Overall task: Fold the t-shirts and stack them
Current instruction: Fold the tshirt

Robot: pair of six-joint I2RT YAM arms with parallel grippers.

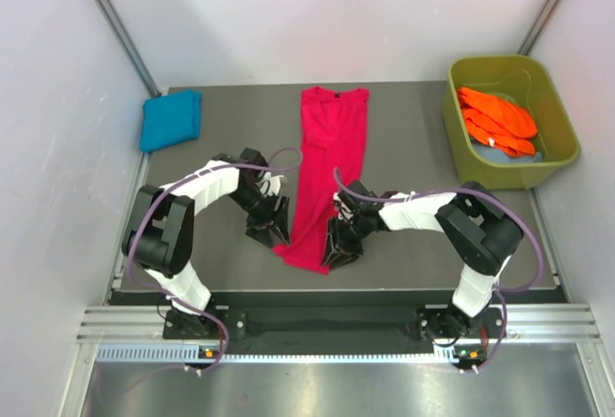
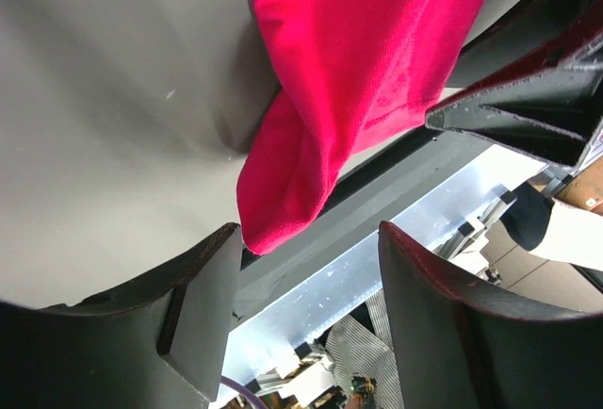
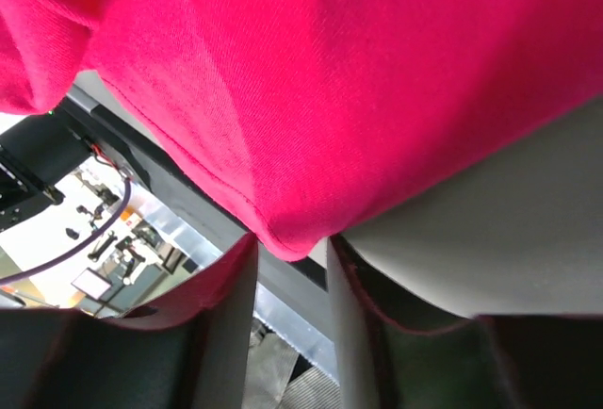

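Observation:
The crimson-pink t-shirt point(image 1: 327, 162) has its hem corner point(image 1: 323, 269) between my right gripper's fingers, and the corner's point reaches in past both fingers. My right gripper needs to close on the t-shirt now.
A crimson-pink t-shirt point(image 1: 327, 162) lies as a long narrow strip down the middle of the table, its collar at the far end. My left gripper point(image 1: 274, 228) stands at its near left corner. In the left wrist view this gripper point(image 2: 311, 239) is open wide, and the shirt's corner point(image 2: 283, 204) ends just inside the left finger, between the two. My right gripper point(image 1: 339, 249) is at the near right corner. Its jaws point(image 3: 292, 253) stand a little apart, with the hem corner point(image 3: 292, 235) right at the fingertips. A folded teal-blue t-shirt point(image 1: 171, 119) lies at the far left.
An olive-green tub point(image 1: 553, 162) at the far right holds bright orange t-shirts point(image 1: 495, 119). The grey table point(image 1: 413, 148) ends just in front of the shirt's near end, with a metal rail point(image 1: 327, 326) below it. White walls close in on both sides.

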